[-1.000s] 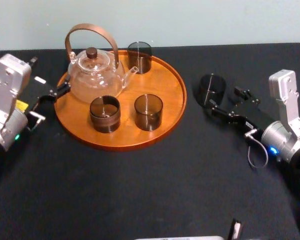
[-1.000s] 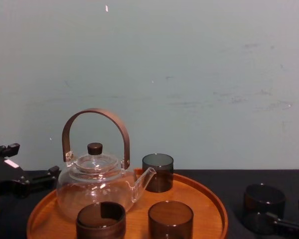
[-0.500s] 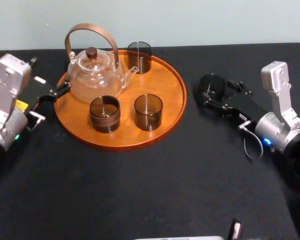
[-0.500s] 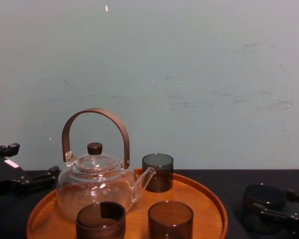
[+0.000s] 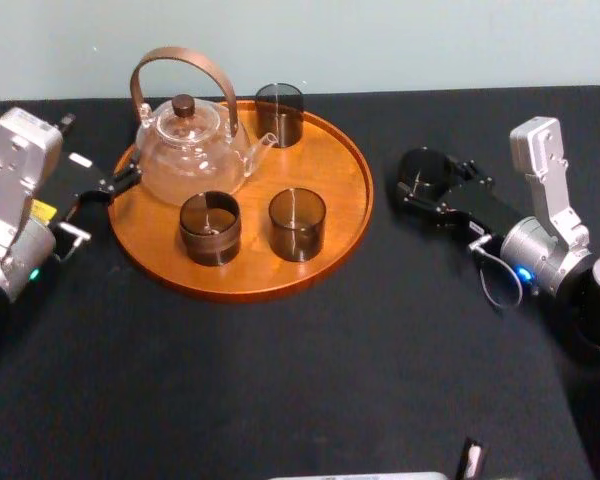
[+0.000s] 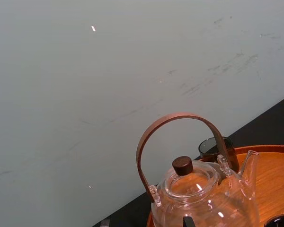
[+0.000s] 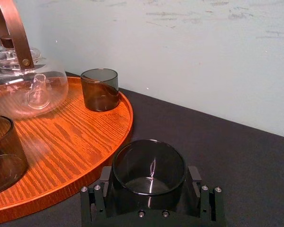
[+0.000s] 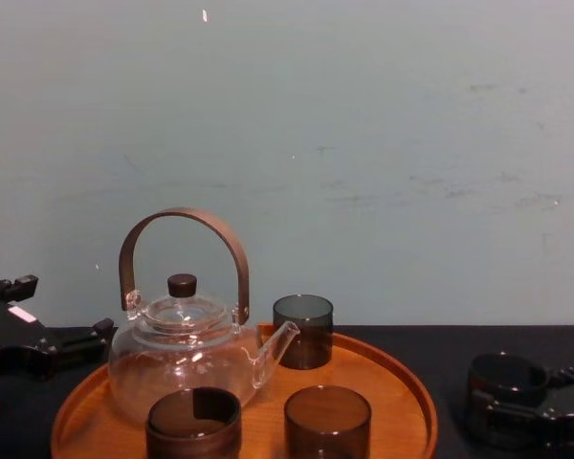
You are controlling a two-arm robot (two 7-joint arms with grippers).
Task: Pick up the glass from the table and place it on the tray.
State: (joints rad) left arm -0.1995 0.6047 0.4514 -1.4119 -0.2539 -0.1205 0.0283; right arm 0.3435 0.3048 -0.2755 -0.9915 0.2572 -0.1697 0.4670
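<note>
The right gripper will next grab the glass by its curved sides, so the glass's base stays free to stand on the tray (image 8: pixel 397 406) (image 7: pixel 61 156).
The glass (image 5: pixel 423 168), dark and smoky, stands upright on the black table (image 5: pixel 280 390), just right of the round orange-brown tray (image 5: pixel 250 290). My right gripper (image 5: pixel 432 180) is open around it, one finger close to each side. In the right wrist view the glass (image 7: pixel 149 165) stands between the two fingers (image 7: pixel 102 187), with the tray (image 7: pixel 61 156) beyond it. From the chest the glass (image 8: pixel 507 375) shows low at the right with the right gripper (image 8: pixel 521 413) about it. My left gripper (image 5: pixel 98 150) rests open and idle at the tray's left rim.
On the tray stand a clear glass teapot (image 5: pixel 185 150) with a brown arched handle and three dark glasses (image 5: pixel 280 113) (image 5: pixel 297 222) (image 5: pixel 210 227). A pale wall rises behind the table. The near half of the table is bare.
My right gripper has moved forward and left until its fingers stand on both sides of the glass. The glass, the tray and the left arm have stayed put.
</note>
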